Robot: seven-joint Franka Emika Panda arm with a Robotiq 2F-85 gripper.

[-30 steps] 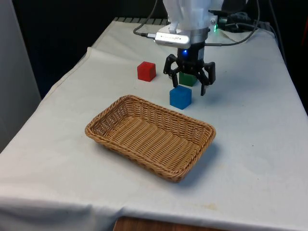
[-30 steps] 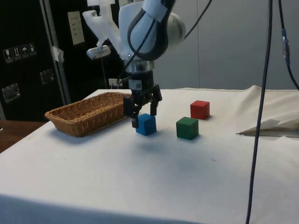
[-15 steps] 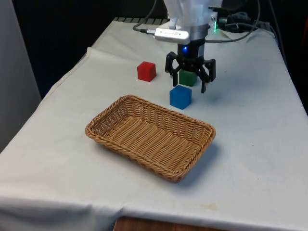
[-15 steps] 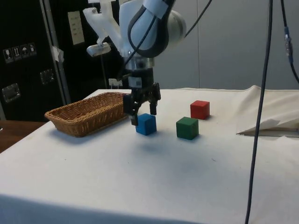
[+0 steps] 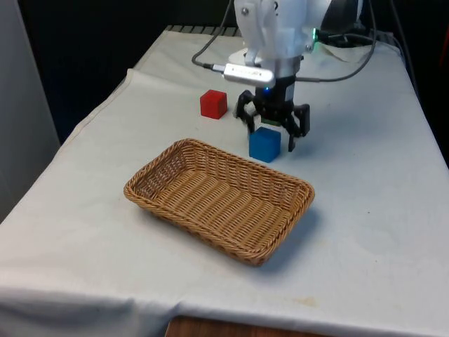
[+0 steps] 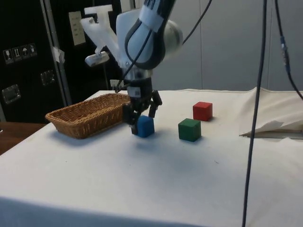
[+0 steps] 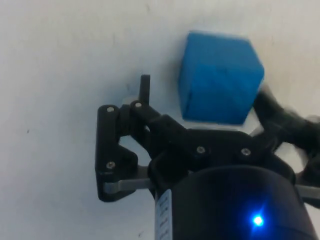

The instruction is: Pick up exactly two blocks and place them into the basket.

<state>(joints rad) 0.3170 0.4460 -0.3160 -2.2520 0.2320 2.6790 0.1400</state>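
Observation:
My gripper grabs the blue block [image 5: 264,144] by its opposite sides next, to place one of the two blocks into the basket.
My gripper [image 5: 269,133] is low over the table, open, with its fingers on either side of the blue block [image 5: 264,144]. In the wrist view the blue block [image 7: 220,77] lies between the fingers [image 7: 145,90], much closer to one of them. The side view shows the gripper [image 6: 141,118] down at the blue block [image 6: 144,126]. A green block [image 6: 190,129] rests on the cloth just beyond it, with a red block [image 6: 202,111] further off. The red block [image 5: 213,104] stands to the front view's left of the gripper. The wicker basket [image 5: 133,188] holds nothing.
The basket [image 6: 80,124] lies close beside the blue block, on the side away from the green one. A black cable [image 6: 258,94] hangs down at the side view's right. Folded cloth [image 6: 274,128] rises at the table's edge there.
The gripper has come down and towards the blue block, so its open fingers now straddle it. The blue block has shifted slightly towards the basket.

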